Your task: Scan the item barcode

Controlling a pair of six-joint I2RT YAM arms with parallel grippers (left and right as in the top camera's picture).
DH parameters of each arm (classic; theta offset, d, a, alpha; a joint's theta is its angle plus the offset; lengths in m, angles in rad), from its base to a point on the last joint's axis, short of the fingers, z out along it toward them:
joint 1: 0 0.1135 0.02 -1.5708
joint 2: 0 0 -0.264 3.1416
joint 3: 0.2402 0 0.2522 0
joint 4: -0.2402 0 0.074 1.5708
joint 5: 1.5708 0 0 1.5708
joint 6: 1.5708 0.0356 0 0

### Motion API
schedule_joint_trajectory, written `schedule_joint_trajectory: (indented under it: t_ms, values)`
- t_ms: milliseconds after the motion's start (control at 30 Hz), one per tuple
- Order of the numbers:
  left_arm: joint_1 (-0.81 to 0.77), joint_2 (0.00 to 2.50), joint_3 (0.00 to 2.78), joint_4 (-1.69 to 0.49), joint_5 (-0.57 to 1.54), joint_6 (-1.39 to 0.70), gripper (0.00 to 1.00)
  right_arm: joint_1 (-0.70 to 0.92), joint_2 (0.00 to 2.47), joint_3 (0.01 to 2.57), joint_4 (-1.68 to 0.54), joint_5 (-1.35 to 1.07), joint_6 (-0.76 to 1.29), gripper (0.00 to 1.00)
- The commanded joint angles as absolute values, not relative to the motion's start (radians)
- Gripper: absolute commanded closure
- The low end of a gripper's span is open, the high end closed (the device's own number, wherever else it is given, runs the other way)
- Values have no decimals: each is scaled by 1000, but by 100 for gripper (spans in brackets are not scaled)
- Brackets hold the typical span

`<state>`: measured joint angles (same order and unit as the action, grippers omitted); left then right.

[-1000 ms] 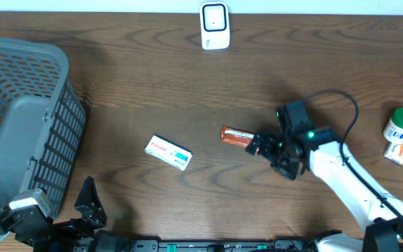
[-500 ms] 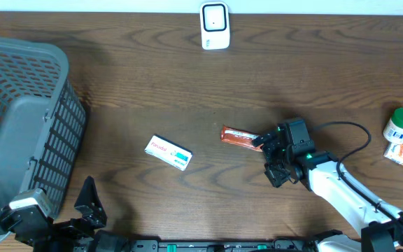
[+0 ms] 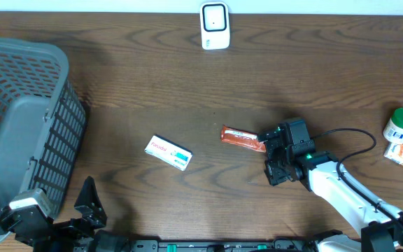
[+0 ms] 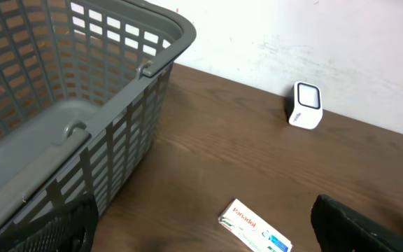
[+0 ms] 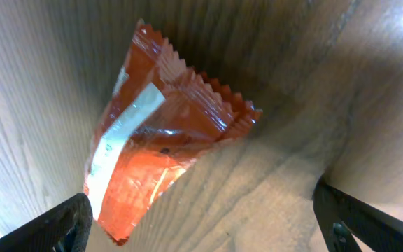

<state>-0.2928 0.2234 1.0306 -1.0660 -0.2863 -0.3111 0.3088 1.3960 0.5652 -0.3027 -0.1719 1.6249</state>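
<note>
My right gripper will keep the orange snack wrapper's length free to face the barcode scanner (image 3: 215,26), so it will grab the wrapper near its crimped end (image 3: 257,143) next.
An orange snack wrapper (image 3: 242,138) lies flat on the brown table, crimped end showing, large in the right wrist view (image 5: 159,154). My right gripper (image 3: 269,155) hangs open just above the table at the wrapper's right end; the wrapper's lower corner reaches toward one fingertip (image 5: 61,224), and bare wood fills the rest of the gap (image 5: 201,224). The white barcode scanner (image 3: 215,26) stands at the table's far edge, also in the left wrist view (image 4: 306,106). My left gripper (image 4: 201,241) is open and empty at the near left (image 3: 89,206).
A white Panadol box (image 3: 168,152) lies left of the wrapper, seen too by the left wrist (image 4: 256,225). A large grey basket (image 3: 19,119) fills the left side (image 4: 82,84). A green-capped white bottle (image 3: 402,124) and a small orange pack (image 3: 401,154) sit at the right edge.
The right arm has swung its wrist round and settled lower at the wrapper's right end, jaws still wide. The wrapper, the box and the left arm have not moved.
</note>
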Motion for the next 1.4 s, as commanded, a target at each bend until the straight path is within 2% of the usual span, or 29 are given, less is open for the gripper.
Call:
schedule_joint_trajectory:
  t_ms: [0,133,300,467,667,833,1167,1367]
  values:
    - [-293,223,1030,-1062,-281,-312,3,300,1446,506,-310,-28,1641,3]
    - [-293,223,1030,-1062,-281,-312,3,295,1446,507,-311,-41,1645,7]
    - [-293,223,1030,-1062,-281,-312,3,284,1462,507,-332,-116,1646,1]
    - [-293,223,1030,-1062,-281,-312,3,257,1481,522,-343,-176,1645,1]
    - [-293,223,1030,-1062,-281,-312,3,207,1491,559,-462,-246,1625,1]
    - [-293,223,1030,-1062,-281,-312,3,187,1491,630,-551,-244,1614,1]
    - [-293,223,1030,-1062,-281,-312,3,194,1491,824,-598,-251,1531,1]
    - [-293,223,1030,-1062,-281,-312,3,183,1500,856,-604,-222,1530,1]
